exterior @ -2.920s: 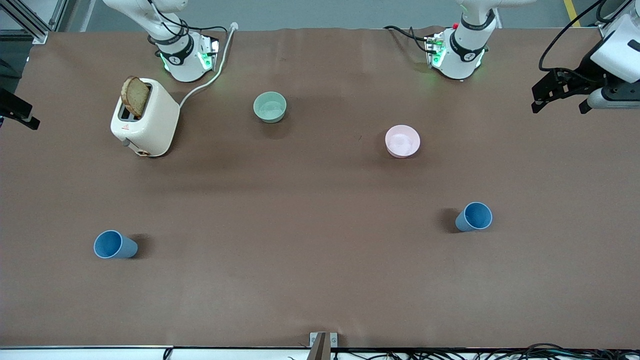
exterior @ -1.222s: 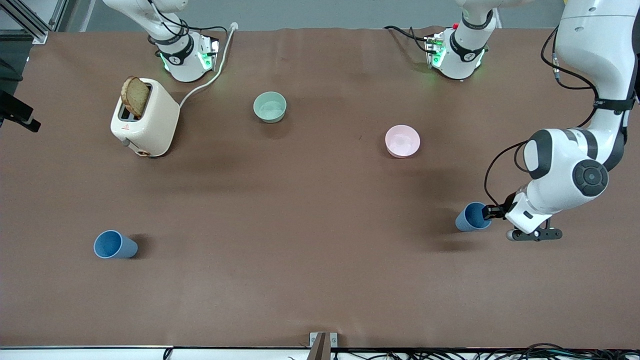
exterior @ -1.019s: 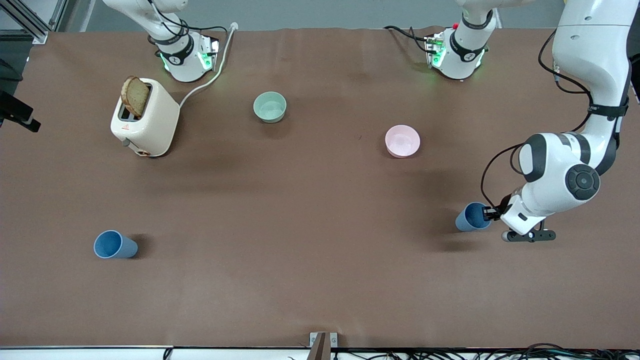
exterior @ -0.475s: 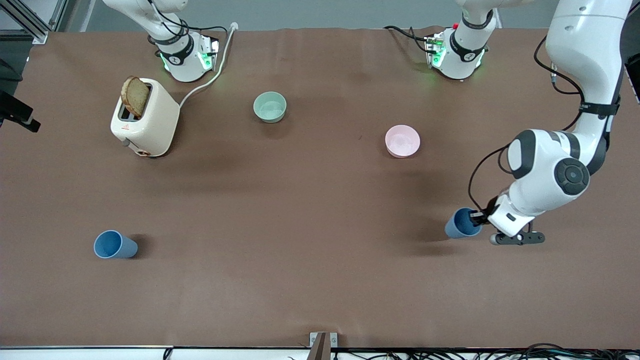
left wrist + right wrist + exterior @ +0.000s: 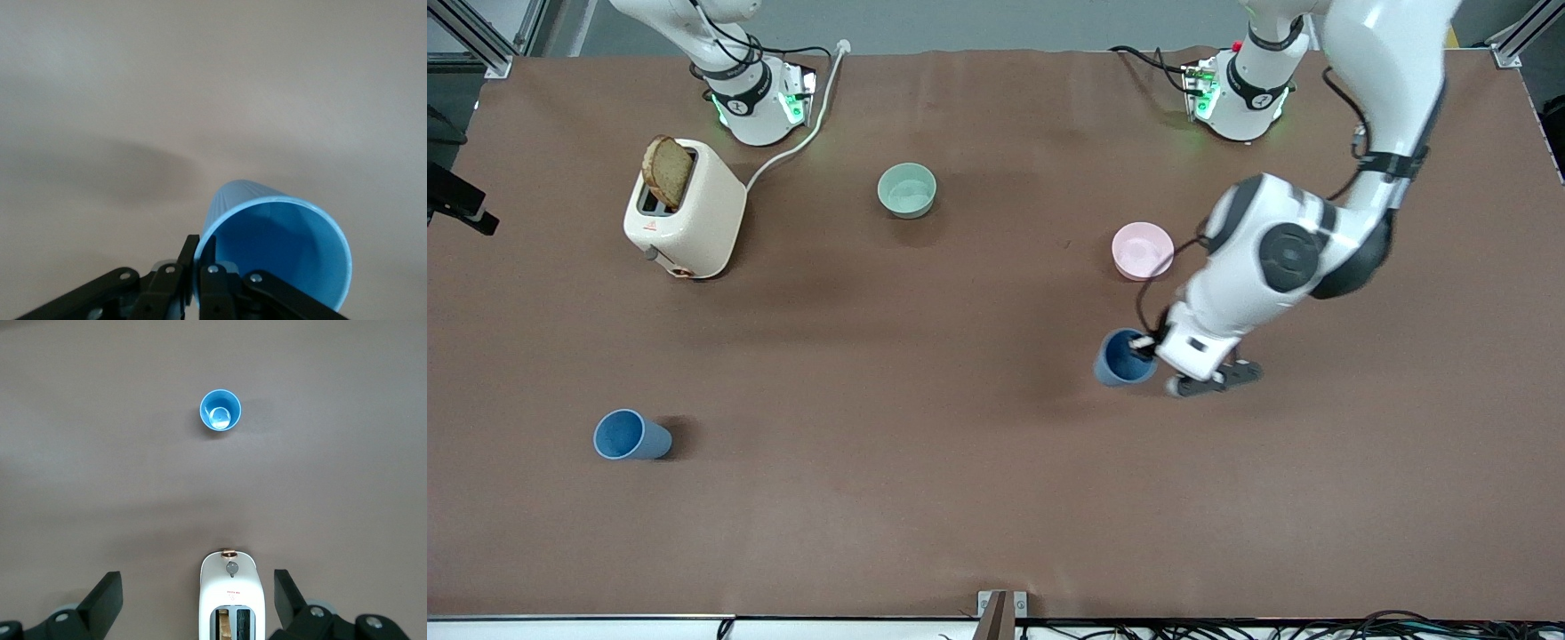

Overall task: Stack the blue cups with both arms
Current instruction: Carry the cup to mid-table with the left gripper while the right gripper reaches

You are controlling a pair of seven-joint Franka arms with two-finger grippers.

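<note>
The blue cup's base [image 5: 241,187] hangs apart from the shadow on the tabletop, so it is too early to let go. My left gripper should bring the blue cup about 13 cm across, toward the middle of the table, and about 10 cm down first.
My left gripper [image 5: 1144,347] is shut on the rim of one blue cup [image 5: 1122,358], one finger inside the wall and one outside. It holds the cup upright, well above the table, a little nearer the front camera than the pink bowl. In the left wrist view the cup [image 5: 280,253] fills the space at my left gripper [image 5: 200,257]. The other blue cup [image 5: 627,436] stands upright at the right arm's end of the table, and it also shows in the right wrist view [image 5: 221,411]. My right gripper [image 5: 197,587] is open and empty, high over the toaster.
A white toaster [image 5: 689,209] with a slice of bread stands near the right arm's base, its cable [image 5: 791,147] running back to the base. A pale green bowl [image 5: 907,189] and a pink bowl [image 5: 1143,251] stand farther from the front camera than the cups.
My left arm came in from its end of the table, closed on the cup and carried it toward the table's middle. The right arm and the other cup have not moved.
</note>
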